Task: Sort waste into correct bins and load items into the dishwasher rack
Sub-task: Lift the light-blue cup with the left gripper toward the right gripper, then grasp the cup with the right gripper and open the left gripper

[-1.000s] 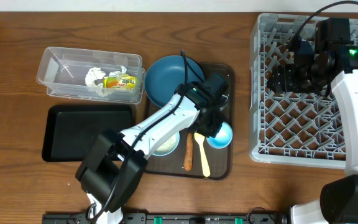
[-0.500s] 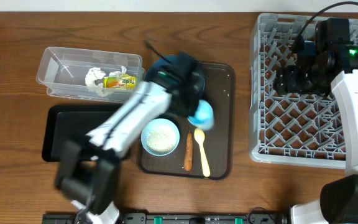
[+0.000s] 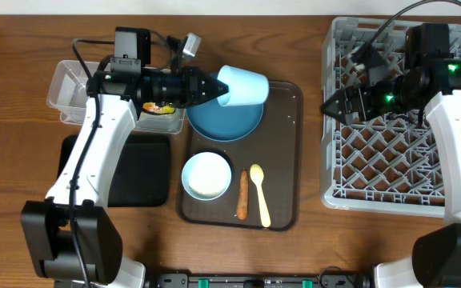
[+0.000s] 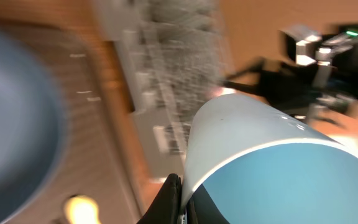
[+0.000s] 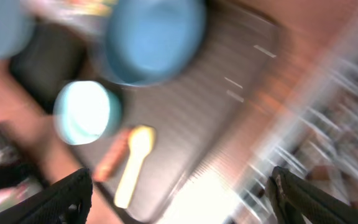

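I need to grab the light blue cup's closed end [image 3: 263, 88] with my right gripper next. That leaves the cup's rim free for loading into the dishwasher rack [image 3: 390, 160].
My left gripper [image 3: 217, 90] is shut on the rim of the light blue cup [image 3: 244, 86], holding it on its side above the dark blue plate [image 3: 226, 120]. In the left wrist view the fingertips [image 4: 174, 198] pinch the wall of the cup [image 4: 272, 168]. The right gripper [image 3: 336, 106] hangs open and empty over the left edge of the grey dishwasher rack [image 3: 390, 160]. On the brown tray [image 3: 282, 152] lie a pale bowl of rice [image 3: 207, 176], an orange-brown stick [image 3: 242, 197] and a pale yellow spoon [image 3: 259, 196]. The blurred right wrist view shows the bowl [image 5: 86, 112] and spoon [image 5: 132, 165].
The clear tub [image 3: 69, 92] stands at the back left; my left arm hides most of what lies in it. The black tray [image 3: 146, 176] lies in front of the tub. Bare wood separates the brown tray from the rack.
My left arm has lifted the light blue cup off the brown tray and swung it back over the plate. The right gripper has opened wider and moved to the rack's left edge.
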Controlling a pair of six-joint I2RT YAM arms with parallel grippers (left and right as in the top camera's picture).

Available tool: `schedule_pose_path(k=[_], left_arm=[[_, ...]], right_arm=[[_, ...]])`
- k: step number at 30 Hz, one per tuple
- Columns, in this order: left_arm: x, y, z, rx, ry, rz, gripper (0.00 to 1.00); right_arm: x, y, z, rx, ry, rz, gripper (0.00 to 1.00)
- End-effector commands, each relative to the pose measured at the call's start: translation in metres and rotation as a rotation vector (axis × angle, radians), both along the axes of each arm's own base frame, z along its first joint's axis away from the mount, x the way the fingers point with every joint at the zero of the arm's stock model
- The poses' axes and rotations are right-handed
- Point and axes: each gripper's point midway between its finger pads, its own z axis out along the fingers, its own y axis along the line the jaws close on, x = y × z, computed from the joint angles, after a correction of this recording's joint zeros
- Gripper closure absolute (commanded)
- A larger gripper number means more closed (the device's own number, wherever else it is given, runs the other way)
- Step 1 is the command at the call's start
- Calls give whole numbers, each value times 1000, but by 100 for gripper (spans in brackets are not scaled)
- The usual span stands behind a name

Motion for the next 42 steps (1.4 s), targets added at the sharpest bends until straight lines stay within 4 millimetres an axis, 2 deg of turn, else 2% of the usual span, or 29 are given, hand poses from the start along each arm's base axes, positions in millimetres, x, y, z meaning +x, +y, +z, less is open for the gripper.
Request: schedule_pose_path(k=[1,10,17,20,23,29,34,42], left_arm=[[-22,-15,28,-165,-28,-152,94],[-32,-34,30,-168,-49,-210,94],[-32,-35,30,-168,-49,-210,94],[-32,-35,30,-168,-49,-210,94],[-32,-35,30,-168,-49,-210,94],[-32,-35,30,-169,-40,-209,94],[-32,-35,30,-169,-37,-208,94],[-32,-35,30,-169,-37,-208,94]], right_arm=[[-19,52,33,310,-157,277,11],[-38,98,59,520,-328,498,9],[-51,113,81,652,-375,574,7],[-56,117,89,702,-384,596,12],[-60,122,90,713,-379,613,21],[-62,133,79,646,-381,641,25],[-62,137,80,642,-405,658,31],[-60,137,81,640,-423,662,31]])
